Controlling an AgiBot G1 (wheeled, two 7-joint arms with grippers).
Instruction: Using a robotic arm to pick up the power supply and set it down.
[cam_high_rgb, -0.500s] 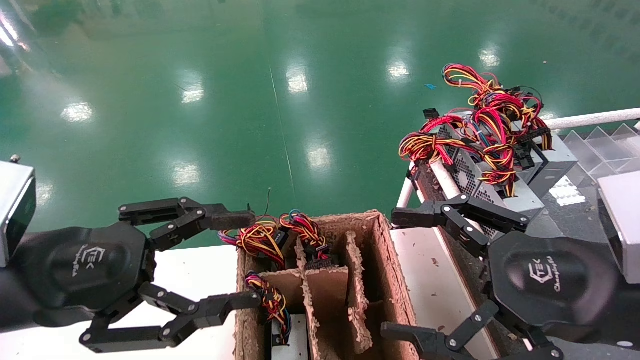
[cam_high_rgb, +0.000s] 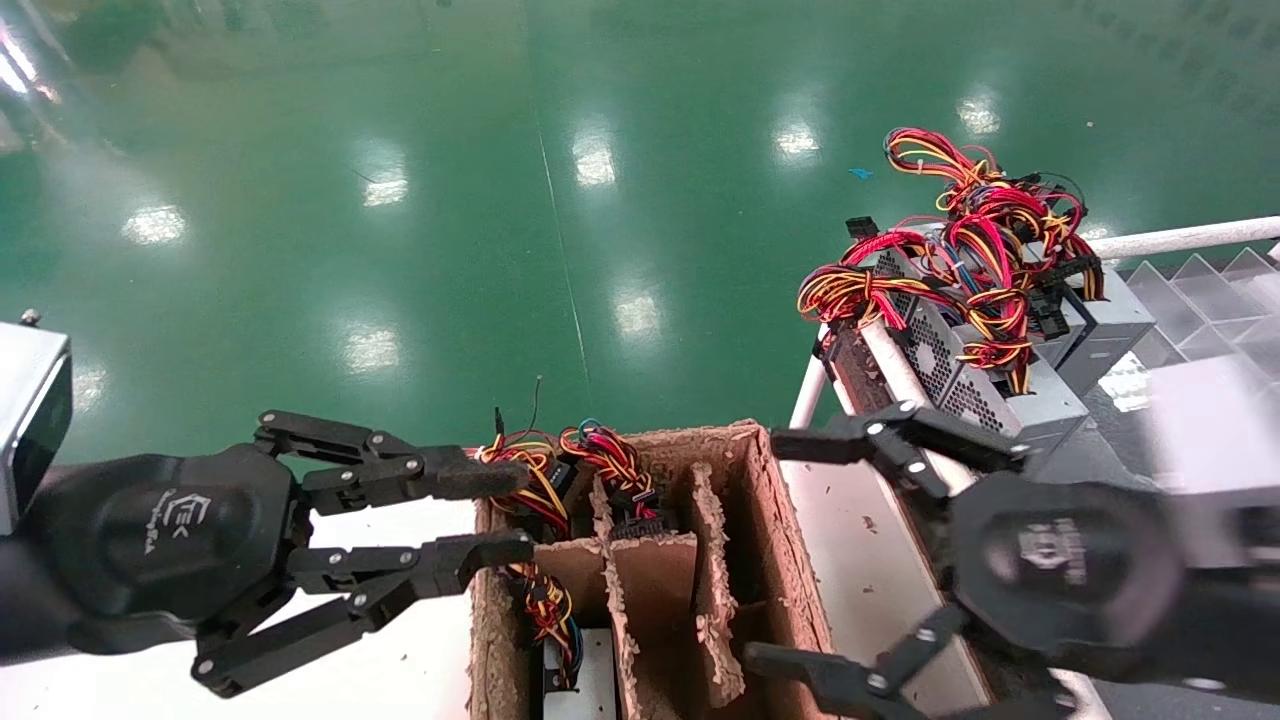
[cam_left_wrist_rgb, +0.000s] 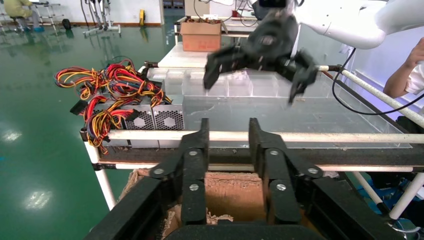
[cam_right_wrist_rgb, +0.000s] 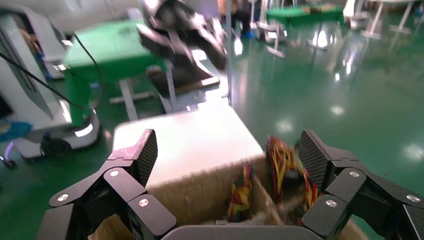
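My right gripper grabs the power supply by its red-yellow wire bundle (cam_right_wrist_rgb: 241, 196) next, to lift the power supply out of the cardboard box.
Several grey power supplies (cam_high_rgb: 1010, 395) with red-yellow wire bundles (cam_high_rgb: 960, 250) lie stacked on the right-hand rack; the left wrist view shows them too (cam_left_wrist_rgb: 150, 117). More wire bundles (cam_high_rgb: 530, 475) poke out of a brown cardboard box (cam_high_rgb: 765, 500). My left gripper (cam_high_rgb: 497, 513) hovers at the box's left wall, its fingers narrowed but apart, with nothing between them (cam_left_wrist_rgb: 229, 125). My right gripper (cam_high_rgb: 778, 550) is wide open over the box's right side, blurred by motion. In the right wrist view it (cam_right_wrist_rgb: 230, 155) frames the box and its wires (cam_right_wrist_rgb: 287, 165).
The box has cardboard dividers (cam_high_rgb: 650, 570) and sits on a white table (cam_high_rgb: 400, 680), beside the rack's white tube rails (cam_high_rgb: 1180, 238). A clear divided tray (cam_high_rgb: 1200, 290) lies on the rack behind the stack. Green floor lies beyond.
The left gripper's fingers have drawn much closer together. The right gripper has moved a little left and down, still wide open.
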